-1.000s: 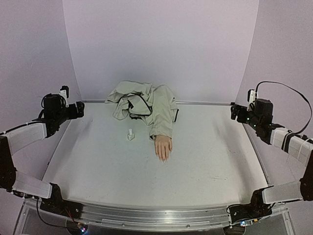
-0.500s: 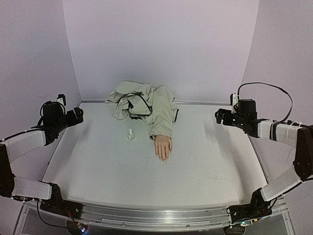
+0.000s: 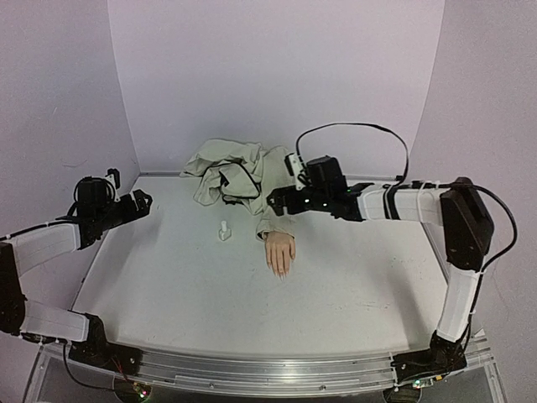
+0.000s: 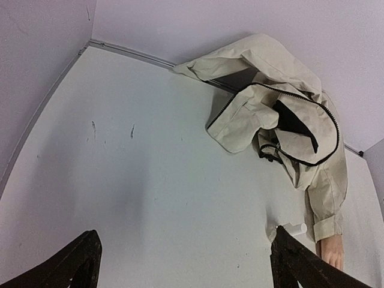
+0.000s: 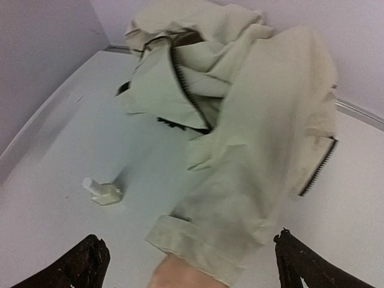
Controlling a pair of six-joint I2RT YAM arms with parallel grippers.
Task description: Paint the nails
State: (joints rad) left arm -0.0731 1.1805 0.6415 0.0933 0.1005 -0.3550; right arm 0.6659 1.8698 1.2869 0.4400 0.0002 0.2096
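Note:
The right gripper grabs the small white bottle by its cap [image 3: 223, 225] [image 5: 92, 186] next. That leaves the bottle's body free for my left gripper.
A pale peach mannequin hand [image 3: 280, 250] lies palm down mid-table, with its nails [image 3: 280, 270] at the near fingertips, too small to make out singly. A beige sleeve [image 3: 281, 201] runs back from the wrist. My right gripper [image 3: 275, 201] hovers open above the sleeve's cuff [image 5: 204, 246], with the wrist [image 5: 180, 277] showing between its dark fingers [image 5: 90, 264]. The nails lie outside the right wrist view. My left gripper [image 3: 141, 201] is open at the table's left side, far from the hand [image 4: 332, 249]. A small white bottle [image 3: 224, 230] stands left of the cuff.
A crumpled beige jacket [image 3: 235, 172] with a black zipper is heaped at the back wall [image 4: 276, 114]. The bottle [image 5: 103, 192] shows left of the sleeve [image 5: 258, 156]; another glimpse of the bottle [image 4: 294, 228] is beside my left finger. Lilac walls close the table on three sides.
My right arm has swung from the table's right edge leftwards to above the sleeve cuff. The left gripper has shifted slightly rightwards and down. Both stay open.

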